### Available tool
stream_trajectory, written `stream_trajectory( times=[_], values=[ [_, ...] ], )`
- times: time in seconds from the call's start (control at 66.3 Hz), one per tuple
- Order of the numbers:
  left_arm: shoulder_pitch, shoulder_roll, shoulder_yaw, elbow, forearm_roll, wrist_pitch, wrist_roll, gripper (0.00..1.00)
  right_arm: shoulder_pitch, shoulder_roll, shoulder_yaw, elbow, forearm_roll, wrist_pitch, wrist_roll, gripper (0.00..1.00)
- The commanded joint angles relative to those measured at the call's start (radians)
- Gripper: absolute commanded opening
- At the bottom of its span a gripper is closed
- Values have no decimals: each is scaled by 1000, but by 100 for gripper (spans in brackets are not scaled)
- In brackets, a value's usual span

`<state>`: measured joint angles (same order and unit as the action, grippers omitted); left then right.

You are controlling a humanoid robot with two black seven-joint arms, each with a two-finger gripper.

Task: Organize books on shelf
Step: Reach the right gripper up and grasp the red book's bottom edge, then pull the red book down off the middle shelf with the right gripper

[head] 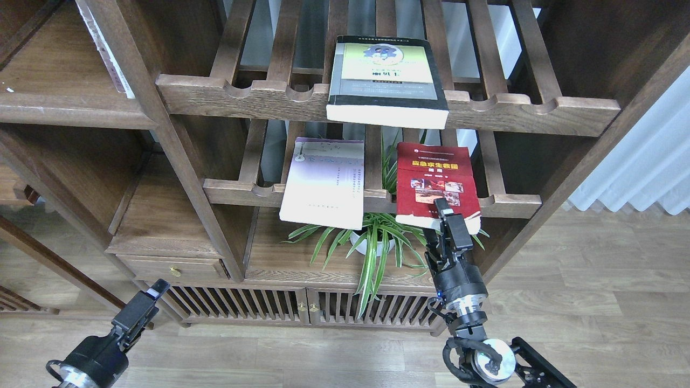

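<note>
The red book needs to move from the slatted rack onto the solid flat shelf (64, 108). My right gripper needs to grab the book by its bottom edge (414, 220) next.
Three books lie flat on slatted racks. The black-grey book (385, 75) with a yellow panel overhangs the upper rail. On the lower rack, the pale lavender book (323, 183) lies left and the red book (434, 180) right, both jutting past the rail. My right gripper (443, 215) is open at the red book's front edge, with one finger (442, 207) over the cover and the other hidden below. My left gripper (153, 291) hangs low at the left, far from the books, its fingers not told apart. The solid flat shelf (64, 108) is at upper left.
A potted spider plant (372, 242) stands on the board under the lower rack, beside my right arm. A thin pale volume (108, 54) leans against the upright at upper left. A small drawer (172, 267) and slatted cabinet doors (302, 307) sit below. Wood floor lies in front.
</note>
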<state>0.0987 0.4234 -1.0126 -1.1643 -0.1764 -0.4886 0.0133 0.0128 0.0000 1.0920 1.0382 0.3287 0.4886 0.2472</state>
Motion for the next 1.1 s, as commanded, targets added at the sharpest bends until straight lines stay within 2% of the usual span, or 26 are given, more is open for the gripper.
stream_trajectory(
  times=[0.0, 0.121, 0.136, 0.151, 0.166, 0.196, 0.423, 0.543, 0.86, 1.086],
  values=[
    [-1, 0, -1, 0, 0, 0, -1, 100, 10, 0, 0, -32, 4, 0, 18, 58],
    [-1, 0, -1, 0, 0, 0, -1, 100, 21, 0, 0, -61, 6, 0, 20, 52],
    [-1, 0, -1, 0, 0, 0, -1, 100, 21, 0, 0, -63, 6, 0, 20, 49],
    [-1, 0, -1, 0, 0, 0, 0, 100, 21, 0, 0, -63, 7, 0, 29, 39],
    [-1, 0, -1, 0, 0, 0, 0, 100, 21, 0, 2, -63, 9, 0, 33, 35],
    [-1, 0, -1, 0, 0, 0, 0, 100, 21, 0, 2, -61, 9, 0, 40, 30],
    [-5, 2, -1, 0, 0, 0, 2, 100, 30, 0, 0, -58, 10, 0, 44, 18],
    [-10, 0, -1, 8, 0, 0, -12, 100, 26, 0, -3, -53, 10, 0, 43, 5],
    [-42, -11, 23, 35, 3, 0, 5, 100, -53, 0, -20, -23, 0, 0, 32, 5],
    [-59, -17, 65, 35, 3, 0, 2, 100, -208, 0, -35, 65, -33, 0, 27, 4]
  ],
)
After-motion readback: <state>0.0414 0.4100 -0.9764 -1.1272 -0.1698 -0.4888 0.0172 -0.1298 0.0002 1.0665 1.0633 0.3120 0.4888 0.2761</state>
